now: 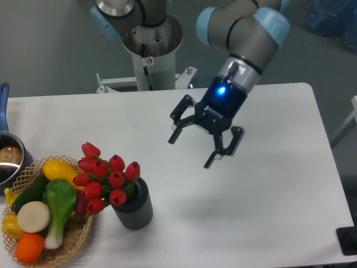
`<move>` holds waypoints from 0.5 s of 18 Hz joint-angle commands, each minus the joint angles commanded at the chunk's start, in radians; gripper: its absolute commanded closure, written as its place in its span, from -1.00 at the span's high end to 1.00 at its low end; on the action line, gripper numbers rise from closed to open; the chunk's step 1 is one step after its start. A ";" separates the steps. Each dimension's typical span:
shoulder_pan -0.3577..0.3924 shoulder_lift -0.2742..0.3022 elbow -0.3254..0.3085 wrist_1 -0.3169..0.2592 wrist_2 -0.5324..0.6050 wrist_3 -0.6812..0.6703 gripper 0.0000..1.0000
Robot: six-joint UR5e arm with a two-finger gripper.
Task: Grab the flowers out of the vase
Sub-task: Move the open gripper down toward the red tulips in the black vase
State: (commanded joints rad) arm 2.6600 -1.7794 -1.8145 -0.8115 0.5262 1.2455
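Next, my gripper grabs the flowers by their green stems, to lift the flowers [105, 177] out of the vase [135, 207].
The flowers [105, 177], a bunch of glossy red tulip buds with green stems, stand in the vase [135, 207], a small dark grey ribbed cylinder near the table's front left. The bunch leans left, over the basket's edge. My gripper [192, 149] is open and empty, tilted, hovering above the table to the right of and behind the flowers, well apart from them. A blue light glows on its wrist.
A wicker basket [72, 243] with yellow, green, white and orange vegetables sits at the front left, touching the flowers' side. A metal pot [10, 162] with a blue handle is at the left edge. The robot base [150, 44] stands behind the white table [268, 184].
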 joint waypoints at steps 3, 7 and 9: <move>-0.018 -0.002 -0.035 0.000 -0.003 0.052 1.00; -0.031 -0.003 -0.052 0.003 -0.021 0.054 1.00; -0.046 -0.018 -0.049 0.005 -0.031 0.052 1.00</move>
State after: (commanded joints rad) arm 2.6140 -1.7977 -1.8638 -0.8069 0.4955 1.2977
